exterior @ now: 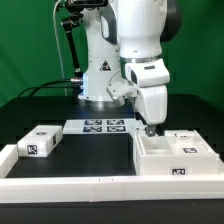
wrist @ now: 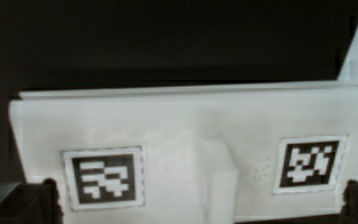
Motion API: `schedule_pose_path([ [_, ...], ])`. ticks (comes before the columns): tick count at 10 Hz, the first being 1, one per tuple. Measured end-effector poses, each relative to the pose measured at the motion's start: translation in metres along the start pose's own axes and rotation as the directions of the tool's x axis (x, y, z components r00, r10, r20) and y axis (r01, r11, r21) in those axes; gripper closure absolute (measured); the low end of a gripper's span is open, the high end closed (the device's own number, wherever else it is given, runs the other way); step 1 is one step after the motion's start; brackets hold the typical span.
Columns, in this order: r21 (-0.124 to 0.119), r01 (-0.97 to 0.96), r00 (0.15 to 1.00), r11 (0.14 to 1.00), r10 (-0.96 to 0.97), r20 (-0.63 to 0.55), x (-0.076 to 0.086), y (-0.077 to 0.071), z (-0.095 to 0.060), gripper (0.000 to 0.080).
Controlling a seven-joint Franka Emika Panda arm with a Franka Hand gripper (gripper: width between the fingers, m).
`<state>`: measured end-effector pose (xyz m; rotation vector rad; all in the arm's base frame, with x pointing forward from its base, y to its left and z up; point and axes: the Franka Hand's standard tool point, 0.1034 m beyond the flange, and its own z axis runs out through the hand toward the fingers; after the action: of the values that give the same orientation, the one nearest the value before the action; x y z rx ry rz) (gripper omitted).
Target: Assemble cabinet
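Note:
In the wrist view my gripper's fingers reach down beside the white ridge [wrist: 220, 185] on the tagged panel, so it is now time to close on it.
The cabinet body [exterior: 176, 160], a white open box with black-and-white tags, lies on the black table at the exterior view's right. My gripper [exterior: 150, 128] hangs just behind its rear left corner, over a separate white part. In the wrist view a separate white part with a handle lies between the fingers, with two tags facing the camera. My gripper [wrist: 190, 205] is open: the dark fingers [wrist: 19, 203] stand far apart at the picture's two sides, with a white handle between them. I cannot tell if they touch it. A small white tagged panel piece [exterior: 40, 142] lies at the exterior view's left.
The marker board [exterior: 105, 125] lies flat in front of the robot's base. A long low white border rail [exterior: 70, 186] runs along the table's front edge and turns up at the left. Cables hang behind the arm.

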<state>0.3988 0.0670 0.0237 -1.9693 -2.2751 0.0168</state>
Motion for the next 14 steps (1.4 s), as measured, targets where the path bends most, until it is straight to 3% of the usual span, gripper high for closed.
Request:
schedule_pose_path([
  [2, 0.013, -0.004, 1.0, 1.0, 0.004, -0.006, 0.0008, -0.0035, 0.0057, 0.0003],
  [3, 0.015, -0.012, 1.0, 1.0, 0.012, -0.007, 0.0015, -0.0042, 0.0067, 0.0138],
  [4, 0.016, -0.016, 1.0, 1.0, 0.017, -0.007, 0.0017, -0.0042, 0.0067, 0.0138],
  [6, 0.019, -0.018, 1.0, 1.0, 0.018, -0.008, 0.0018, -0.0051, 0.008, 0.0412],
  [7, 0.02, -0.018, 1.0, 1.0, 0.018, -0.009, 0.0019, -0.0054, 0.0086, 0.0595],
  [8, 0.022, -0.019, 1.0, 1.0, 0.019, -0.01, 0.0018, -0.0061, 0.0097, 0.0595],
  [9, 0.022, -0.019, 1.0, 1.0, 0.019, -0.01, 0.0017, -0.0061, 0.0098, 0.0722],
  [14, 0.022, -0.022, 1.0, 1.0, 0.023, -0.01, 0.0017, -0.0059, 0.0096, 0.0731],
])
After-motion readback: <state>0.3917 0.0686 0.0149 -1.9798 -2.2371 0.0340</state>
